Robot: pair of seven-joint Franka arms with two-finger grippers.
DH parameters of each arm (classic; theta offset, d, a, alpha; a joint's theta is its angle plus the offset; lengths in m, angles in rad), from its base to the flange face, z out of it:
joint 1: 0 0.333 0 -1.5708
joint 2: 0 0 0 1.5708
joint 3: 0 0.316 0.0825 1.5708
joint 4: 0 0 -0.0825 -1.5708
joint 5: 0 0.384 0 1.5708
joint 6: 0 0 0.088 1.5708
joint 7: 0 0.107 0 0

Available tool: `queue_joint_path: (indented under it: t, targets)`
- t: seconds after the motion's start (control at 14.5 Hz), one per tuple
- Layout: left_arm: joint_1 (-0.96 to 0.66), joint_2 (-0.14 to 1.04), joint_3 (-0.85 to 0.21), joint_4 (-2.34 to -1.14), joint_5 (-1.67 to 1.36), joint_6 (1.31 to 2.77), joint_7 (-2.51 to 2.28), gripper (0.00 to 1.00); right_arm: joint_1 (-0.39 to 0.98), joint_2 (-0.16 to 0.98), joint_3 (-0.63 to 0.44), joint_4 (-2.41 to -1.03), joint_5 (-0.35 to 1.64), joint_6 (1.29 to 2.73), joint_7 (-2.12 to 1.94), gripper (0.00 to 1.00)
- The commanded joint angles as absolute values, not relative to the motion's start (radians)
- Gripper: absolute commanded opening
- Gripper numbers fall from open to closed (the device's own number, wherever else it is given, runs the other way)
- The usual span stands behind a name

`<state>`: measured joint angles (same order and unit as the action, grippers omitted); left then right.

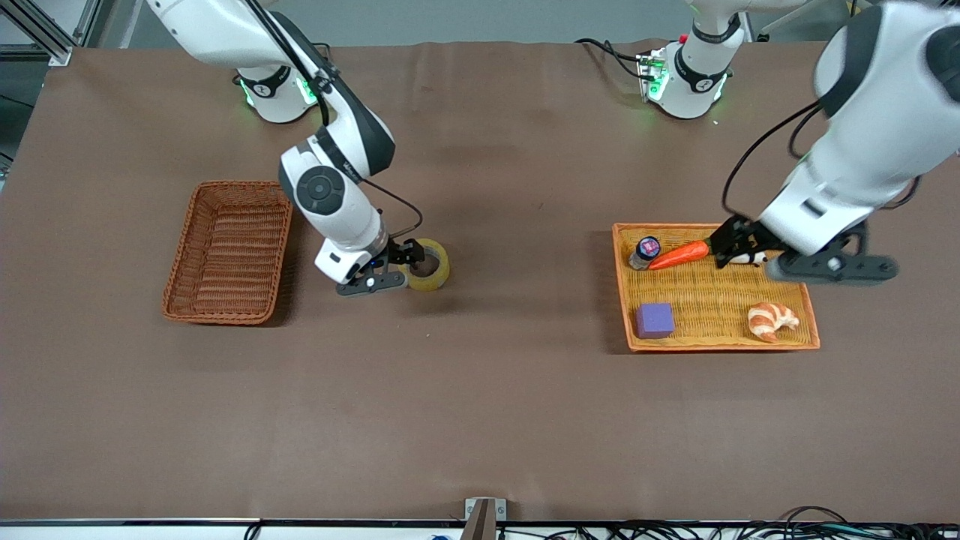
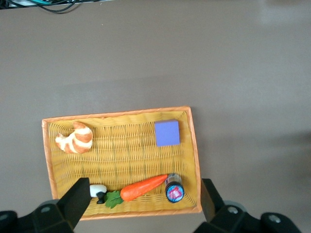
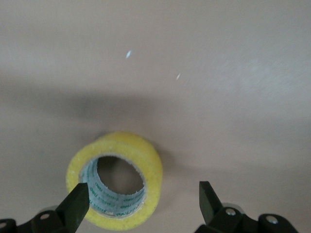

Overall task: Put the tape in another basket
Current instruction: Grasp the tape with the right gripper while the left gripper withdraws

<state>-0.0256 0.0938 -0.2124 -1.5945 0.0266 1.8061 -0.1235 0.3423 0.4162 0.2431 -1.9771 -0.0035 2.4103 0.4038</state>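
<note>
My right gripper grabs the tape roll's yellow ring wall (image 1: 436,283) next, then carries the roll into the empty wicker basket (image 1: 226,252).
The tape (image 1: 429,264), a yellowish roll with a grey core, lies flat on the brown table between the two baskets, hole up. My right gripper (image 1: 391,268) is open just above it; in the right wrist view the tape (image 3: 148,158) lies between the open fingers, close to one finger (image 3: 75,204), with the gripper (image 3: 141,201) holding nothing. The reddish-brown wicker basket (image 1: 229,251) stands empty toward the right arm's end. My left gripper (image 1: 739,251) is open and empty over the orange tray basket (image 1: 712,346).
The orange tray basket (image 2: 116,115) holds a purple cube (image 2: 167,133), a croissant (image 2: 74,138), a carrot (image 2: 143,187), a small jar (image 2: 174,191) and a small white piece (image 2: 98,190). In the front view the cube (image 1: 655,320) and croissant (image 1: 771,320) lie nearest the camera.
</note>
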Motion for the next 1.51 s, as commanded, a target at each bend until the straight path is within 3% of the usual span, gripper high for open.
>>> queue_joint_path:
  t: [0.0,0.34,0.76,0.83,1.03,1.1,1.24,1.44]
  targets:
    - [-0.025,-0.035,-0.161,-1.715,-0.005,1.818,-0.022,1.0,0.359,0.448,0.245,-1.996,-0.04,2.469,0.445,1.0]
    - [-0.038,-0.101,-0.094,-1.747,-0.005,1.799,0.107,1.0,0.357,0.508,0.244,-1.994,-0.094,2.509,0.466,1.0]
    - [-0.063,-0.02,-0.023,-1.706,-0.017,1.798,0.058,1.0,0.365,0.552,0.242,-1.993,-0.126,2.536,0.502,0.96]
    - [-0.067,-0.017,-0.021,-1.709,-0.017,1.793,0.057,1.0,0.365,0.563,0.242,-1.991,-0.127,2.537,0.508,0.89]
    - [-0.069,-0.014,-0.023,-1.712,-0.026,1.793,0.06,1.0,0.365,0.569,0.242,-1.988,-0.144,2.534,0.514,0.5]
    - [-0.068,-0.014,-0.023,-1.715,-0.034,1.793,0.06,1.0,0.365,0.571,0.244,-1.987,-0.144,2.528,0.534,0.29]
    - [-0.069,-0.006,-0.023,-1.715,-0.038,1.793,0.06,1.0,0.361,0.571,0.245,-1.958,-0.143,2.501,0.583,0.04]
    - [-0.071,-0.005,-0.025,-1.717,-0.038,1.776,0.025,1.0,0.354,0.569,0.247,-1.898,-0.141,2.384,0.606,0.0]
